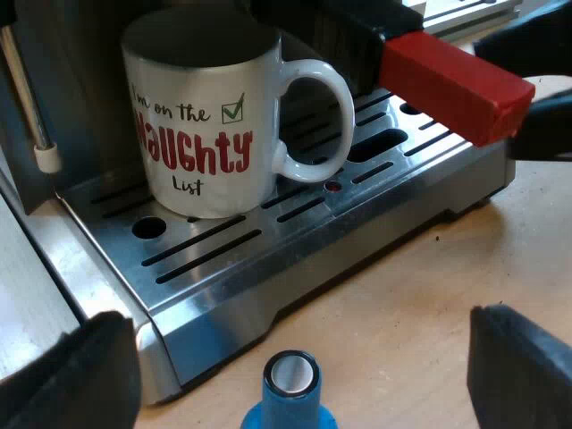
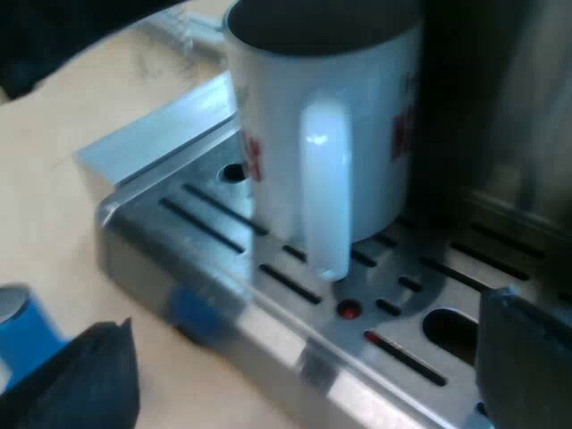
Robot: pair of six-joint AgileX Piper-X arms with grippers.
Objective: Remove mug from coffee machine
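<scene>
My right gripper grabs the white mug by its handle (image 2: 326, 192) next, to take it off the coffee machine's drip tray.
A white mug (image 1: 201, 125) with red "Naughty List" lettering stands upright on the espresso machine's slotted metal drip tray (image 1: 223, 259). Its handle (image 1: 317, 121) points toward the holder's red handle end (image 1: 451, 80), which juts out above the tray. My left gripper (image 1: 299, 326) is open and empty over the table just off the tray's edge, short of the mug. In the right wrist view the mug's handle (image 2: 323, 188) faces me. My right gripper (image 2: 304, 313) is open low over the tray (image 2: 268, 295), short of the handle, touching nothing.
A blue tamper (image 1: 289, 393) stands on the wooden table (image 1: 429, 295) between my left fingers, also beside the tray as the tamper (image 2: 22, 331). The steam wand (image 1: 36, 116) hangs by the mug. A dark part of my other arm (image 1: 545, 130) sits past the red end.
</scene>
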